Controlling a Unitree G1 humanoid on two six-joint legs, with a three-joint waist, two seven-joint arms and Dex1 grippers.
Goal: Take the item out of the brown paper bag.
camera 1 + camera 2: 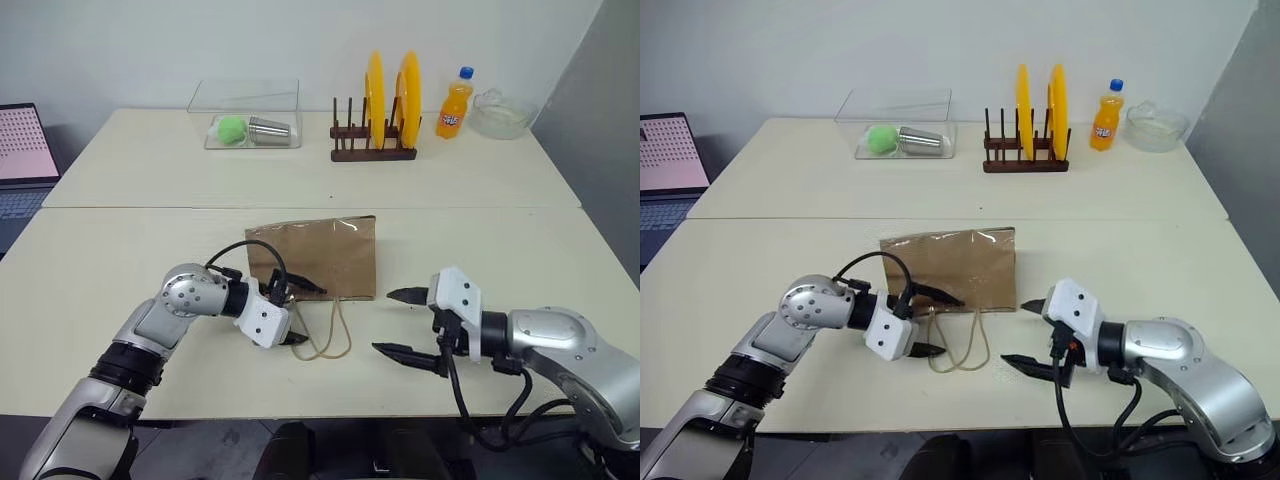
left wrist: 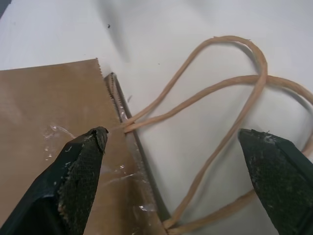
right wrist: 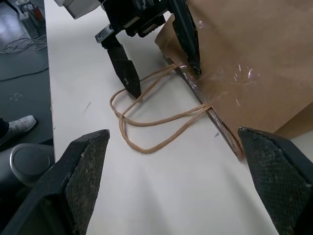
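The left gripper should grab the bag by its upper cord handle (image 1: 331, 327) to get the item out, since that handle loops loose from the bag's opening while the bag's wide brown paper (image 1: 320, 252) lies flat.
The brown paper bag (image 1: 318, 256) lies flat on the near table, its mouth toward me. Two tan cord handles (image 1: 330, 332) trail from the mouth onto the tabletop. The item is hidden. My left gripper (image 1: 303, 314) is open at the left end of the mouth; one fingertip (image 2: 93, 147) rests over the bag's paper (image 2: 44, 107), the other is over the cord loops (image 2: 220, 88). My right gripper (image 1: 398, 323) is open just right of the bag's near corner, holding nothing. In the right wrist view the bag's mouth edge (image 3: 215, 120) lies between its fingers.
On the far table stand an orange soda bottle (image 1: 455, 105), a glass bowl (image 1: 503, 113), a rack with yellow plates (image 1: 378, 120) and a clear box (image 1: 250, 118) holding a green ball and a metal cup. A laptop (image 1: 22, 150) sits far left.
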